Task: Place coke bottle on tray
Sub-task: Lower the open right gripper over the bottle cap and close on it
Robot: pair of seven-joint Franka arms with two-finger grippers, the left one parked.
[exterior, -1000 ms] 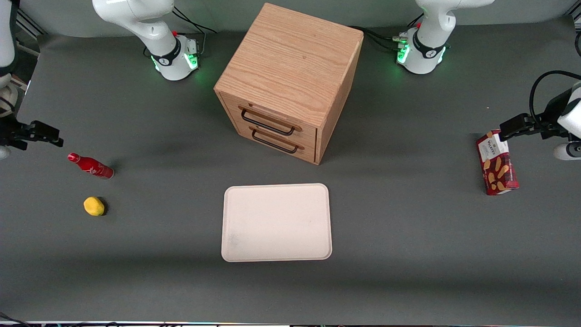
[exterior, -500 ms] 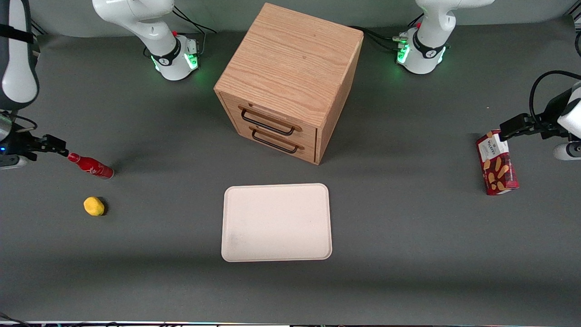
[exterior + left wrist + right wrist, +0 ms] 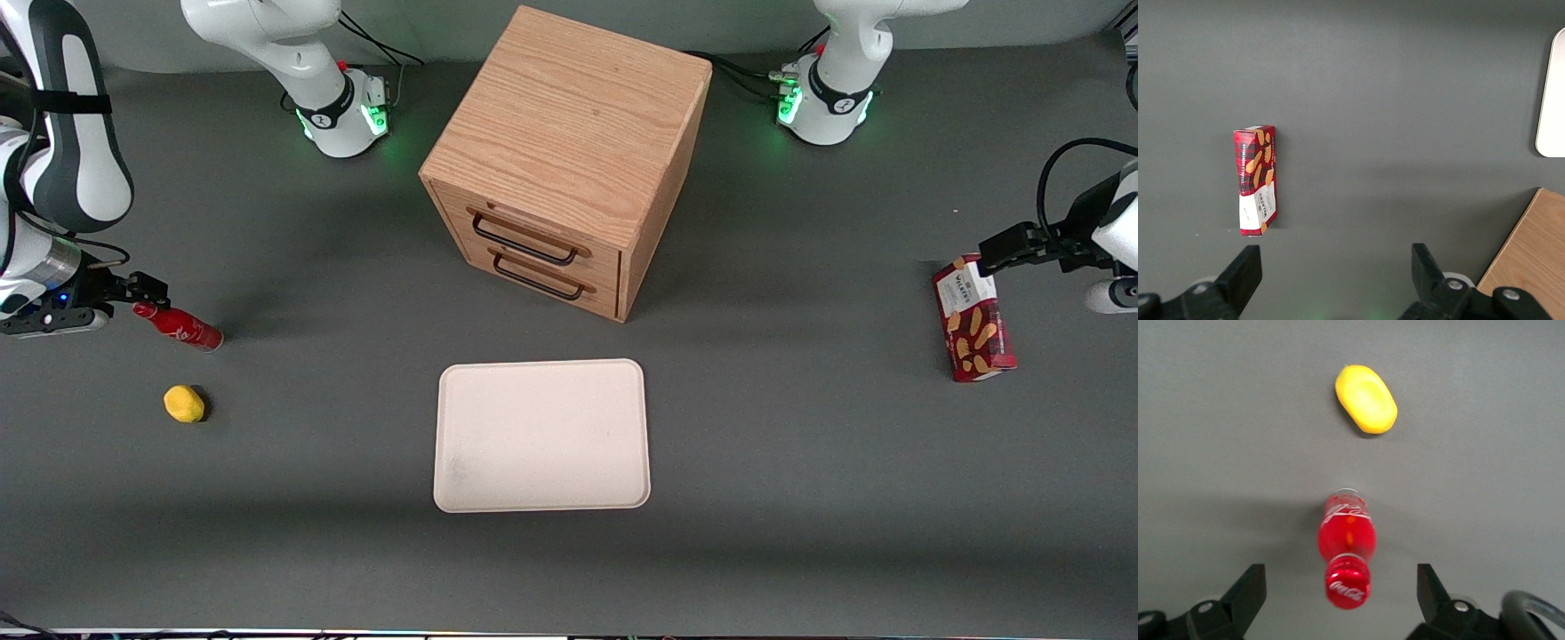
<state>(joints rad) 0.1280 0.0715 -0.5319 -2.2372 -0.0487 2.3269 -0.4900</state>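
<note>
My right gripper grabs the bottle by its red cap [image 3: 145, 310] next, to place the coke bottle on the tray [image 3: 542, 436].
The coke bottle [image 3: 180, 325] is a small red bottle with a red cap and stands upright on the grey table, toward the working arm's end. In the right wrist view the bottle [image 3: 1346, 537] shows from above, cap nearest the camera. My right gripper [image 3: 145, 295] is open and just above the cap, with its fingers apart on either side of the cap and not touching it; it also shows in the right wrist view [image 3: 1341, 579]. The cream-white tray [image 3: 542, 436] lies empty, nearer the front camera than the cabinet; its corner shows in the left wrist view [image 3: 1553, 93].
A yellow lemon-like object [image 3: 184, 404] lies near the bottle, nearer the front camera; it also shows in the right wrist view [image 3: 1366, 399]. A wooden two-drawer cabinet [image 3: 560, 160] stands mid-table. A red biscuit box [image 3: 973, 320] lies toward the parked arm's end.
My right gripper has moved in from the table's edge toward the bottle and now sits over its cap. The bottle, tray and other objects have not moved.
</note>
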